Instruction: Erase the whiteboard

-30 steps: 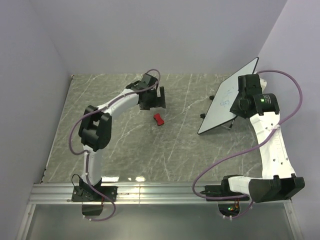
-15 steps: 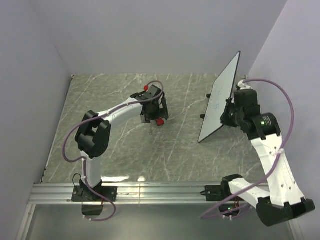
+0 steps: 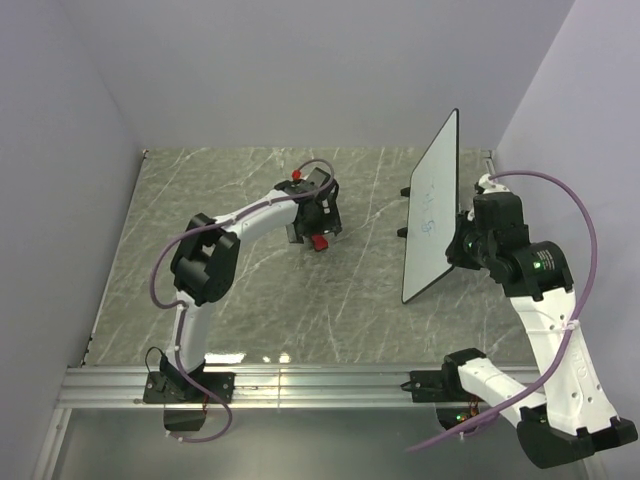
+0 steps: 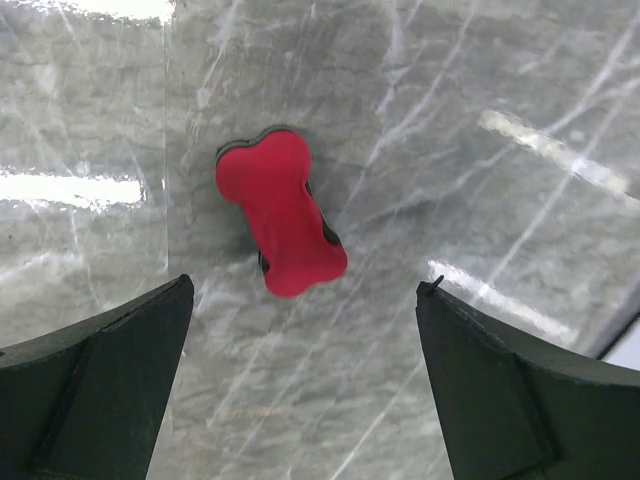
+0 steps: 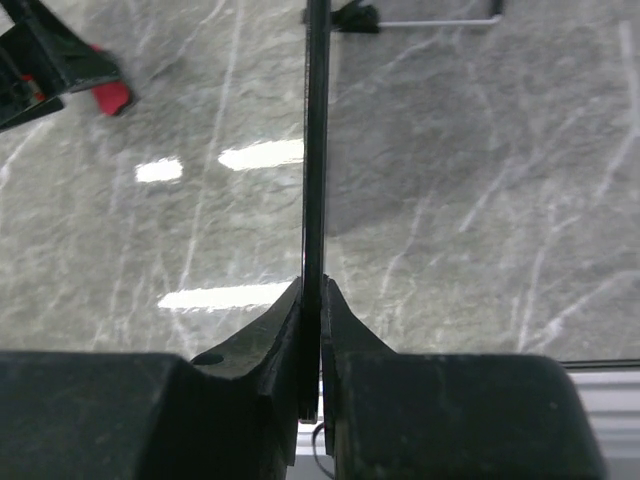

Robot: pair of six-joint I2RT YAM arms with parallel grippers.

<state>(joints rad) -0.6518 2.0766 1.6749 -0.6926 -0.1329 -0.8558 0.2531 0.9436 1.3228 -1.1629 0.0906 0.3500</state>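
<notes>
My left gripper should next grab the eraser (image 3: 318,241) by its long sides, so its dark bottom stays free to erase the whiteboard.
The whiteboard (image 3: 431,205), white with a thin black rim and small blue scribbles, is held up off the table, nearly upright, at the right. My right gripper (image 3: 462,248) is shut on its right edge; in the right wrist view the board's edge (image 5: 315,150) runs straight up from between the fingers (image 5: 313,287). The red bone-shaped eraser (image 3: 318,241) lies flat on the marble table. My left gripper (image 3: 316,228) hovers over it, open. In the left wrist view the eraser (image 4: 281,212) lies just ahead of the two spread fingers (image 4: 302,290).
The board's wire stand (image 3: 408,212) with black feet sits on the table behind the board, also in the right wrist view (image 5: 420,17). Grey walls close the back and sides. An aluminium rail (image 3: 300,385) runs along the near edge.
My right gripper has turned the whiteboard from leaning to nearly upright, shifting left. My left gripper has moved right and down over the eraser.
</notes>
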